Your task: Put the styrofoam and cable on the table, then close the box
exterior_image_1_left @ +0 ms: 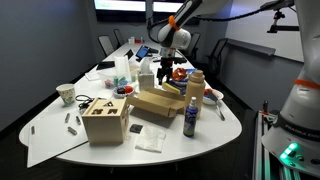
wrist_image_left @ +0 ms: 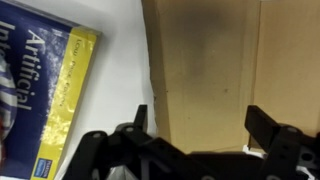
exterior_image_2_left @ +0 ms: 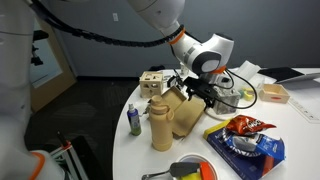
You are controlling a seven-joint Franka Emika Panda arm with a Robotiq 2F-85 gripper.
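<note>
I will next grab the open flap with my gripper by its outer edge, on the side facing the book. Then the flap can swing over and close the box.
The tan cardboard box (exterior_image_1_left: 158, 102) lies on the white table (exterior_image_1_left: 230, 128) and also shows in the other exterior view (exterior_image_2_left: 186, 112). My gripper (exterior_image_1_left: 166, 68) hangs just above its far side (exterior_image_2_left: 196, 90). In the wrist view the gripper (wrist_image_left: 200, 125) is open and empty over a flat brown cardboard flap (wrist_image_left: 205, 60). A thin black cable (exterior_image_2_left: 243, 97) lies in a loose loop on the table (exterior_image_2_left: 290, 120) beside the paper cup. A flat white piece (exterior_image_1_left: 152, 140), perhaps the styrofoam, lies on the table in front of the box.
A pale wooden cube with holes (exterior_image_1_left: 105, 120) stands near the box. A tan bottle (exterior_image_2_left: 160, 125) and a blue bottle (exterior_image_2_left: 135, 122) stand beside the box. A blue and yellow book (wrist_image_left: 40, 90) lies next to the box. A snack bag (exterior_image_2_left: 246, 140) lies near the table edge.
</note>
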